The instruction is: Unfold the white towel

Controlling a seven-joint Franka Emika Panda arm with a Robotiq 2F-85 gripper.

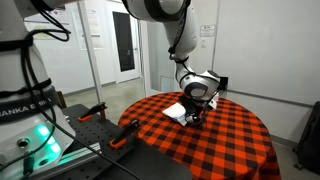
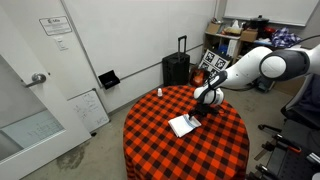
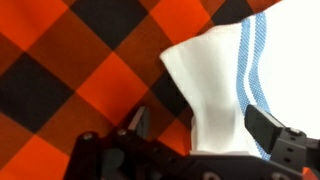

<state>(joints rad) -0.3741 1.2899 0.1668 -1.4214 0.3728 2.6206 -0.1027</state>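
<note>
The towel's raised white fold [image 3: 211,118] is between my open fingers, with one finger on each side, so my gripper needs to close on it.
A folded white towel with blue stripes along one edge [image 3: 215,70] lies on the round table with a red and black checked cloth [image 1: 230,140]. It also shows in both exterior views [image 1: 174,110] [image 2: 183,125]. My gripper [image 3: 200,125] is down at the towel's edge, and also shows in both exterior views [image 1: 197,116] [image 2: 201,113]. Its fingers are apart, one on each side of a raised white fold of the towel. The fold stands up between the fingers, and neither finger presses on it.
The checked cloth [image 2: 200,150] covers the whole round table. A black suitcase [image 2: 176,68] and shelves with boxes [image 2: 235,40] stand behind the table. My own base with orange-handled clamps [image 1: 95,112] stands beside the table.
</note>
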